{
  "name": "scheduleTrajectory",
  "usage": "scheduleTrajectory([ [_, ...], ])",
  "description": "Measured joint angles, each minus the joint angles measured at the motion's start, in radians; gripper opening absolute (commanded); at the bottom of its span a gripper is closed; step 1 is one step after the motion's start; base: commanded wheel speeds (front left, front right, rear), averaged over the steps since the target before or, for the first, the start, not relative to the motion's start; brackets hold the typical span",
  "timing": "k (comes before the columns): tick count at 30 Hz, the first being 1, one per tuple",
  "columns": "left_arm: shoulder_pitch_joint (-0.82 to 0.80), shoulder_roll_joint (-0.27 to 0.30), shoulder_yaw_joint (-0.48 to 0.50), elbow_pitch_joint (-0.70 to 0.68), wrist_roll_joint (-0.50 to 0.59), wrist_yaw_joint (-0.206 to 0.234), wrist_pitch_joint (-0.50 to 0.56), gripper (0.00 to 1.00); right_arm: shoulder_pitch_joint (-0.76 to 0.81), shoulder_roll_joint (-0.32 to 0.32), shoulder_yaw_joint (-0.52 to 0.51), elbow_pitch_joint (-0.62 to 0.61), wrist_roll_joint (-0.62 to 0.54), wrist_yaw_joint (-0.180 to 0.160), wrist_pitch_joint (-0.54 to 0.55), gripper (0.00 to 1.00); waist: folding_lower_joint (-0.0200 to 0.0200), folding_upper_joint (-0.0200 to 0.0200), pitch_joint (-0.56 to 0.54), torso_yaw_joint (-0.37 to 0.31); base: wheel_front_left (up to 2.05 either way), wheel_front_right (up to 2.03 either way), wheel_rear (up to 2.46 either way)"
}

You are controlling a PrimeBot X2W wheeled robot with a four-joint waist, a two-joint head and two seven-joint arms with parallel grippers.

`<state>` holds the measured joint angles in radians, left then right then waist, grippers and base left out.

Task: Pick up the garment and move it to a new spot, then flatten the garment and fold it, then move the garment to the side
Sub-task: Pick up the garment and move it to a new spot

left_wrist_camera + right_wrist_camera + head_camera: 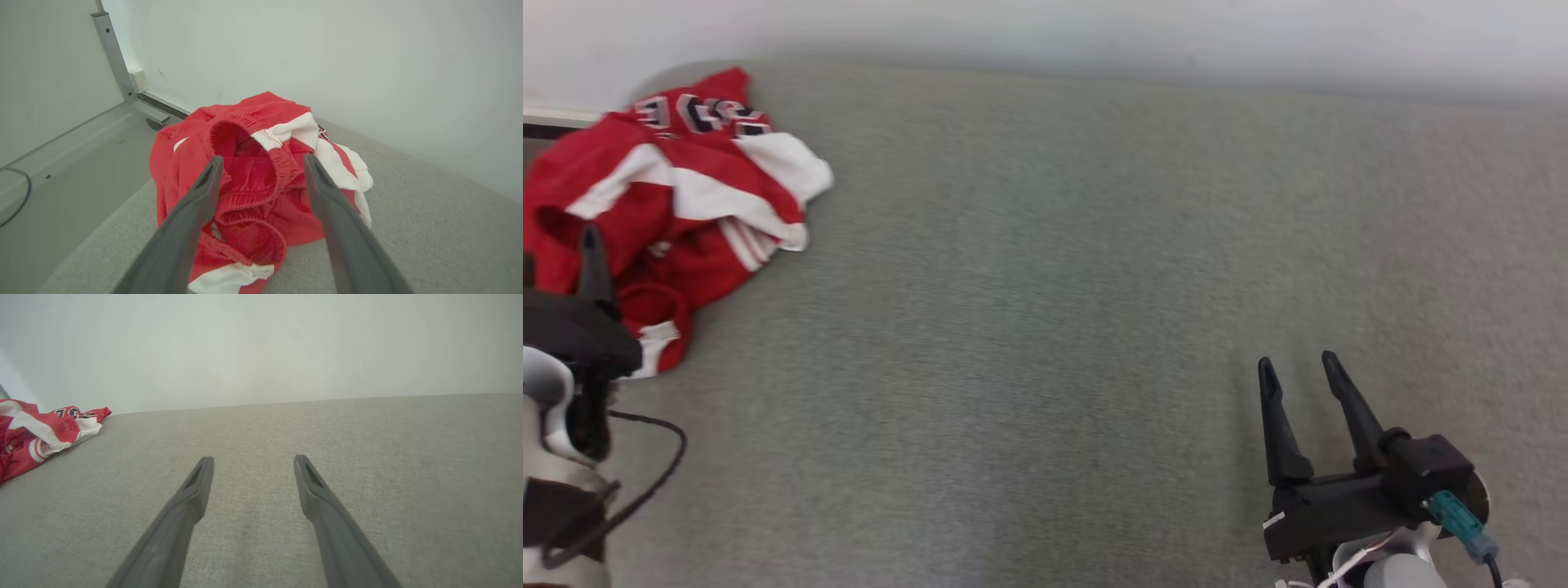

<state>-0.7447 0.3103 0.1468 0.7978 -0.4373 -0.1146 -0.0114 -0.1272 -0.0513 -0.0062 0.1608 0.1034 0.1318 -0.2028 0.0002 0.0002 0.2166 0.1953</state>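
Observation:
The left gripper will next grab the garment by its elastic waistband edge (281,166), which stands up open while the cloth below lies slack.
A crumpled red garment (678,196) with white stripes and black lettering lies at the far left corner of the grey fabric surface. Its elastic waistband (249,163) faces the left wrist camera. My left gripper (261,163) is open and hovers just before the garment, its fingers framing the waistband with nothing held. In the head view one left finger (592,261) stands over the garment's near edge. My right gripper (1298,367) is open over bare fabric at the lower right, far from the garment (36,433).
The grey fabric surface (1054,310) stretches wide between the garment and my right gripper. A white wall (1094,33) runs along the back. Past the left edge there is a metal frame post (112,53) and a floor with a cable (20,196).

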Motion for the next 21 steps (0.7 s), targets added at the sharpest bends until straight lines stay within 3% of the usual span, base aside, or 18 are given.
scheduleTrajectory([
  [8, -0.045, 0.047, 0.012, 0.082, -0.027, 0.011, 0.054, 1.0, 0.004, -0.001, -0.023, -0.066, 0.001, 0.0, 0.01, 1.0, 0.0001, 0.0, 0.118, -0.101, 0.0, 0.0, 0.0],
  [13, -0.086, 0.082, 0.007, 0.129, 0.002, 0.073, 0.048, 1.0, 0.004, -0.001, -0.011, -0.075, 0.012, 0.0, 0.009, 1.0, 0.0001, 0.0001, 0.181, -0.147, 0.0, 0.0, 0.0],
  [14, -0.09, 0.088, 0.007, 0.137, 0.007, 0.091, 0.039, 0.72, 0.004, -0.001, -0.007, -0.075, 0.016, 0.0, 0.009, 1.0, 0.0001, 0.0, 0.19, -0.156, 0.0, 0.0, 0.0],
  [15, -0.094, 0.095, 0.005, 0.144, 0.011, 0.099, 0.03, 0.3, 0.004, -0.001, -0.005, -0.074, 0.018, 0.0, 0.009, 1.0, 0.0, 0.0, 0.198, -0.163, 0.0, 0.0, 0.0],
  [16, -0.098, 0.101, 0.0, 0.146, 0.019, 0.105, 0.016, 0.0, 0.003, -0.001, -0.004, -0.073, 0.019, 0.0, 0.008, 1.0, 0.0, 0.0, 0.205, -0.17, 0.0, 0.0, 0.0],
  [21, -0.117, 0.11, -0.02, 0.16, 0.032, 0.096, -0.009, 0.0, -0.002, -0.001, 0.009, -0.046, 0.036, 0.0, -0.001, 1.0, 0.0, 0.0, 0.209, -0.184, 0.0, 0.0, 0.0],
])
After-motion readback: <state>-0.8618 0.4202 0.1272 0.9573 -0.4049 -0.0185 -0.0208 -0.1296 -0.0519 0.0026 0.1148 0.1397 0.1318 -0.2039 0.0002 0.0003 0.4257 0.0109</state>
